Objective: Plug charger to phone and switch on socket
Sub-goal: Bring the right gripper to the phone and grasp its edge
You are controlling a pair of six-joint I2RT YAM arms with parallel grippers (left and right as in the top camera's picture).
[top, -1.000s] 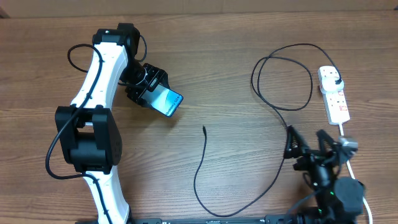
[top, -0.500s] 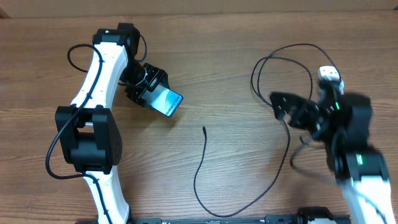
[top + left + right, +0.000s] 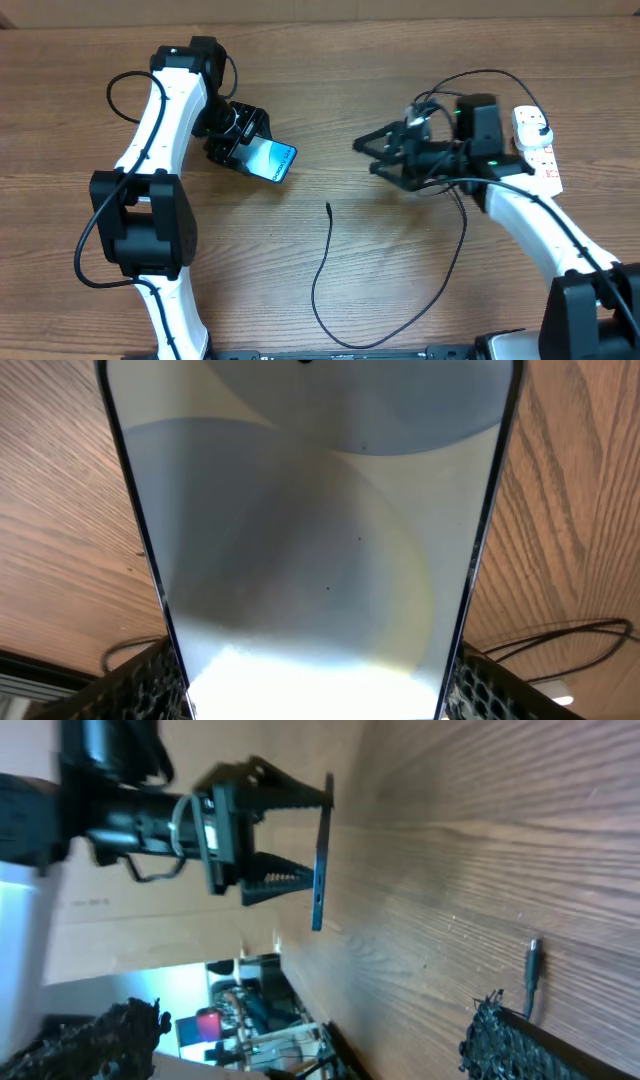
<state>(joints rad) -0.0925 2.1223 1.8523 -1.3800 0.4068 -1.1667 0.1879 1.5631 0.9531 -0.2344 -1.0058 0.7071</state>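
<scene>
I need to grab the phone's loose end [image 3: 282,163] [image 3: 321,862] next with my right gripper, across the phone's screen and back. Then my left gripper can regrip the phone for plugging.
My left gripper [image 3: 250,150] is shut on the phone [image 3: 273,161], holding it tilted above the table's left centre. Its light-blue screen fills the left wrist view [image 3: 310,530]. The phone also shows edge-on in the right wrist view [image 3: 319,850]. The charger's black cable [image 3: 325,262] curves across the table's middle. Its connector tip [image 3: 328,207] lies free, and also shows in the right wrist view [image 3: 532,970]. Its black plug [image 3: 538,128] sits in the white socket strip [image 3: 538,155] at the right. My right gripper [image 3: 372,155] is open and empty, up and to the right of the tip.
The cable makes a large loop [image 3: 455,120] just left of the strip, under my right arm. The strip's thick white cord runs down toward the right front edge, mostly hidden by the arm.
My right arm has swung up from the front right corner and leftward across the table, stopping up and to the right of the connector tip. The left arm and phone have hardly moved.
</scene>
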